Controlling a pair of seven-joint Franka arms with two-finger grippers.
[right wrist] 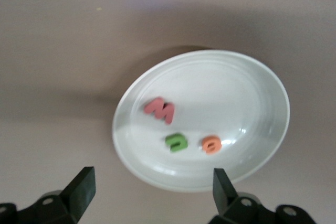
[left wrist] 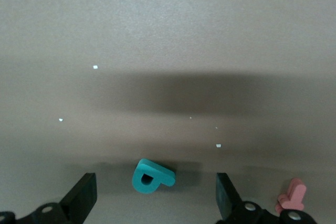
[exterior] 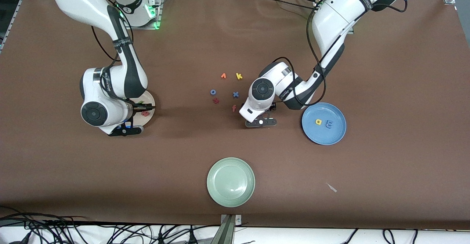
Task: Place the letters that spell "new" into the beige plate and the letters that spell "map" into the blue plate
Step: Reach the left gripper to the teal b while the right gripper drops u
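My left gripper should close on the teal p now, because its fingers are level with the p's sides in the left wrist view.
The beige plate [right wrist: 231, 90] holds the pink-red w [right wrist: 161, 110], the green n [right wrist: 177, 142] and the orange e [right wrist: 212, 144]. My right gripper [right wrist: 152, 190] hangs open just over the plate's rim with nothing between its fingers. In the front view this arm covers most of the beige plate [exterior: 149, 99]. The blue plate [exterior: 323, 135] holds the yellow a [exterior: 318, 122] and the light blue m [exterior: 329, 125]. The teal p [left wrist: 151, 177] lies flat on the table between the open fingers of my left gripper [left wrist: 156, 198]. In the front view the left gripper [exterior: 260, 122] hides the p.
A pale green plate [exterior: 230, 181] sits near the front edge. Loose letters lie mid-table: an orange one [exterior: 223, 76], yellow k [exterior: 238, 76], blue o [exterior: 213, 92], blue x [exterior: 235, 94], a dark red one [exterior: 216, 100] and red-orange f [exterior: 234, 108] [left wrist: 293, 196].
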